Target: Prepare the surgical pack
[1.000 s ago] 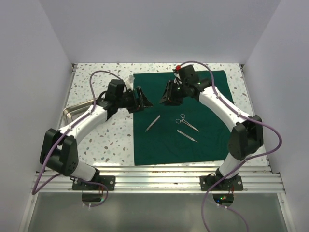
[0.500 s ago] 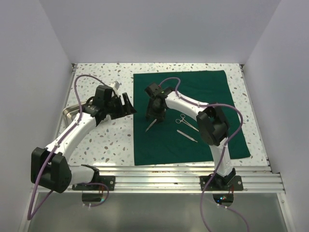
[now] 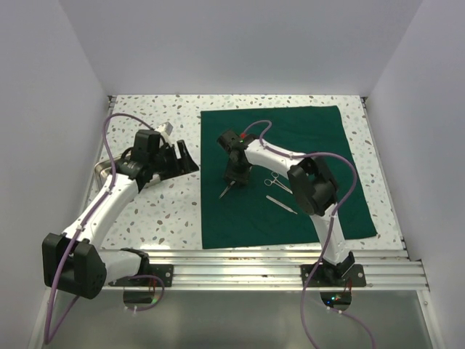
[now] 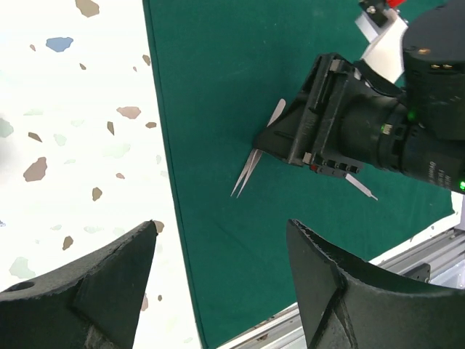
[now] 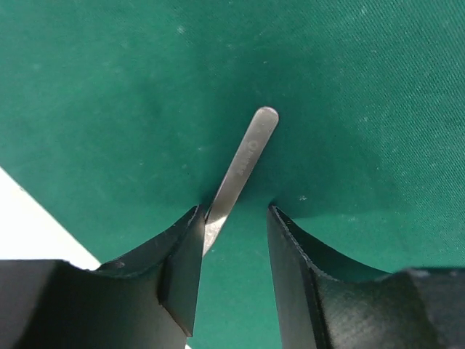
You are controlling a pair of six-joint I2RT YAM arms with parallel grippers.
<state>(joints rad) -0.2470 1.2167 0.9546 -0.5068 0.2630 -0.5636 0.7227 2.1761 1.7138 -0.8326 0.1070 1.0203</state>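
Note:
I would leave the tweezers on the drape if I lifted my right gripper now, because its fingers are open with green cloth between them.
The surgical pack, a dark green drape, lies flat on the speckled table. Steel tweezers rest near its left edge. My right gripper points down over them, part open and closing. In the right wrist view the tweezers run between its fingers, touching the left one and apart from the right one. My left gripper hovers just left of the drape's edge, open and empty. The left wrist view shows the tweezers with the right gripper on top of them, and the drape below.
Scissor-handled forceps and a thin straight instrument lie on the drape to the right of the tweezers. A shallow steel tray sits at the table's left side, partly behind my left arm. White walls close in the table.
My right gripper swung from the drape's far middle to its left part and came down over the tweezers. My left gripper drew back leftward off the drape's edge.

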